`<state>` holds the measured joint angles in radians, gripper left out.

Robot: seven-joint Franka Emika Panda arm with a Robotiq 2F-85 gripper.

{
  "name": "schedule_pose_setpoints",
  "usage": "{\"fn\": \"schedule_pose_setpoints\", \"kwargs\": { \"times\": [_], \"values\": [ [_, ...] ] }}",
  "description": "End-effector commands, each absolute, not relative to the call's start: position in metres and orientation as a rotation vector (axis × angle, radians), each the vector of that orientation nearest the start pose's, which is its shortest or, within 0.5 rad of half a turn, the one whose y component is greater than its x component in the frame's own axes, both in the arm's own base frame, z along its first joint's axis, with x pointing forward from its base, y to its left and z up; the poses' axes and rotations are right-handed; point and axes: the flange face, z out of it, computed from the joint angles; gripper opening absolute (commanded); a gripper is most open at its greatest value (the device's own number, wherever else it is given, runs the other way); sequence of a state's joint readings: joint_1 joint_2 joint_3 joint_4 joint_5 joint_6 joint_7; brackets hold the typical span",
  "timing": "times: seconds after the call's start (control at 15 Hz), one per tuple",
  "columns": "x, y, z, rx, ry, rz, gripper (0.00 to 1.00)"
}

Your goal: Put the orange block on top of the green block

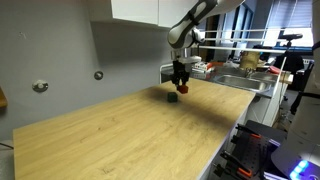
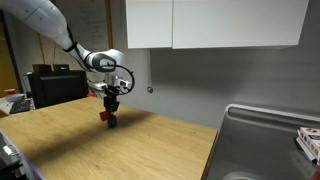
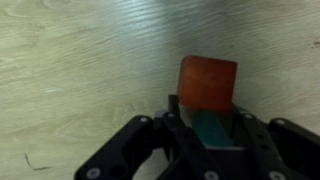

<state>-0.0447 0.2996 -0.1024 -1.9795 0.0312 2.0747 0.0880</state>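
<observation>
My gripper lines the blocks up first, then opens, since the orange block is beside the green block and would fall onto the table if I opened now.
My gripper (image 1: 182, 84) (image 2: 108, 110) is shut on the small reddish-orange block (image 1: 185, 88) (image 2: 103, 115) and holds it just above the wooden table. The dark green block (image 1: 172, 98) (image 2: 112, 122) stands on the table close beside and slightly below the orange one. In the wrist view the orange block (image 3: 208, 80) sits at my fingertips (image 3: 205, 108), and the green block (image 3: 212, 128) shows in the gap between the fingers. Whether the two blocks touch is not clear.
The wooden table (image 1: 120, 140) (image 2: 150, 150) stretches wide around the blocks. A steel sink (image 1: 245, 82) (image 2: 262, 140) adjoins the table's end, with clutter beyond it. A grey wall (image 1: 60, 60) runs along the table's back edge.
</observation>
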Motion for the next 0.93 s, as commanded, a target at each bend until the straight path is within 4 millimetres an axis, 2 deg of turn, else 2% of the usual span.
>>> {"fn": "schedule_pose_setpoints", "kwargs": {
  "times": [0.0,0.2,0.53,0.87],
  "values": [
    [0.603,-0.065,0.319,-3.131,0.362,0.309,0.19],
    [0.617,-0.058,0.319,-3.132,0.337,0.295,0.19],
    [0.636,-0.059,0.301,-3.129,0.333,0.314,0.19],
    [0.646,-0.057,0.285,-3.136,0.322,0.348,0.19]
  ]
}}
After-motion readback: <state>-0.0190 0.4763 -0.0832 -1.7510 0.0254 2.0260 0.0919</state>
